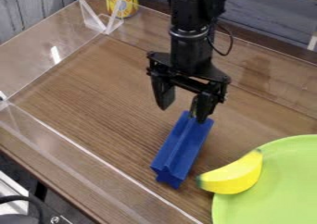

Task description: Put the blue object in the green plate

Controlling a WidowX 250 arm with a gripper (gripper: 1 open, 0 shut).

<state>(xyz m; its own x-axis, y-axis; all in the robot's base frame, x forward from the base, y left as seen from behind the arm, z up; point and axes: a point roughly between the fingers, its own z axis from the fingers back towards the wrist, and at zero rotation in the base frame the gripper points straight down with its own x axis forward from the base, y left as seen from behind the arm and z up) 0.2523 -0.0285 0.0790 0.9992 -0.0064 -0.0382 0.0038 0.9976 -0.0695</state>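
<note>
The gripper needs to go lower before it closes on the bar: its open fingers are above the far end of the blue bar in the fixed view, so they would miss if they closed now.
The blue object is a long grooved royal-blue bar lying on the wooden table, running from lower left to upper right. My black gripper hangs open just above its far end, one finger on each side of that end, nothing held. The right fingertip covers part of the bar's far tip. The green plate fills the lower right corner, partly cut off by the frame edge, to the right of the bar.
A yellow banana toy lies half on the plate's left rim, a small gap to the right of the bar's near end. A clear plastic wall borders the table at left and back. A yellow can stands at the far back.
</note>
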